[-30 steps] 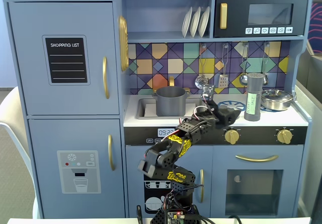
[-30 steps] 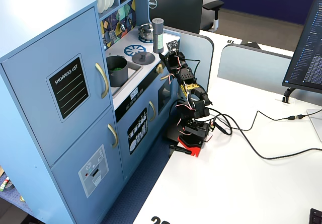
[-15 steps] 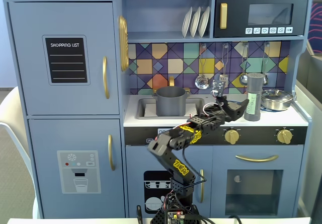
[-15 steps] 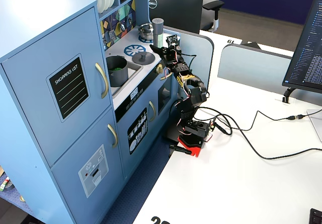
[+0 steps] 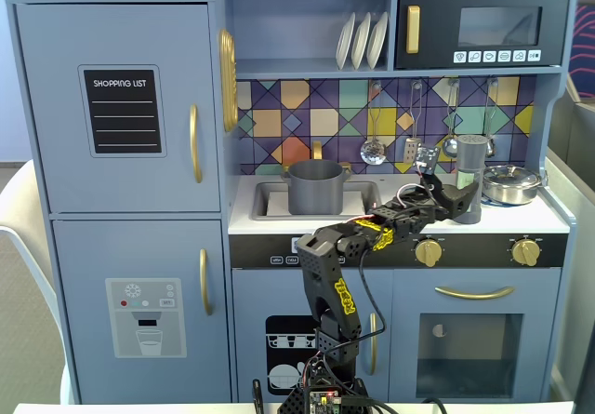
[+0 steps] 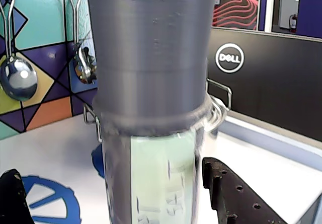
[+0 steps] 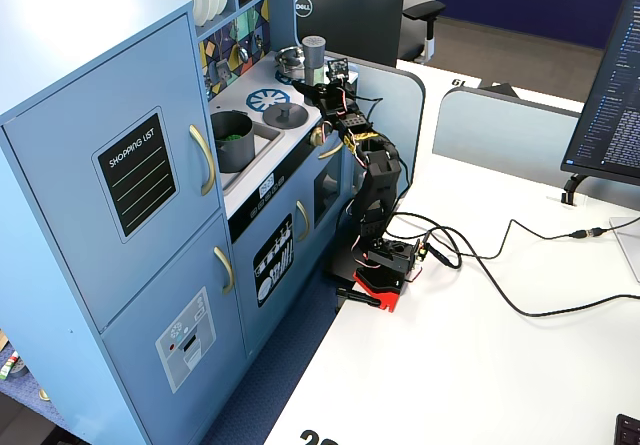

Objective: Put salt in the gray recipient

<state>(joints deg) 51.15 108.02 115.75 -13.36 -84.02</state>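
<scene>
My gripper grabs the salt shaker by its labeled body (image 5: 468, 187) next, below the shaker's top, to put salt in the gray recipient (image 5: 316, 189).
The salt (image 5: 474, 158) is a tall dark-gray shaker standing upright at the right of the toy kitchen counter. It fills the wrist view (image 6: 151, 73), where its pale green label shows. It also shows in a fixed view (image 7: 314, 53). My gripper (image 5: 462, 202) is open around the shaker's lower part (image 6: 109, 171). One finger (image 6: 236, 199) is close on the right, the other (image 6: 10, 194) well apart on the left. The gray recipient (image 5: 316, 189) is a matte gray pot sitting in the sink, left of the arm (image 7: 232, 137).
A shiny steel pan (image 5: 511, 183) stands just right of the shaker and behind it in the wrist view (image 6: 221, 90). A flat gray knobbed lid (image 7: 285, 115) lies between sink and shaker. Ladles (image 5: 374, 151) hang on the tiled back wall. A monitor (image 7: 345, 20) stands beyond the counter.
</scene>
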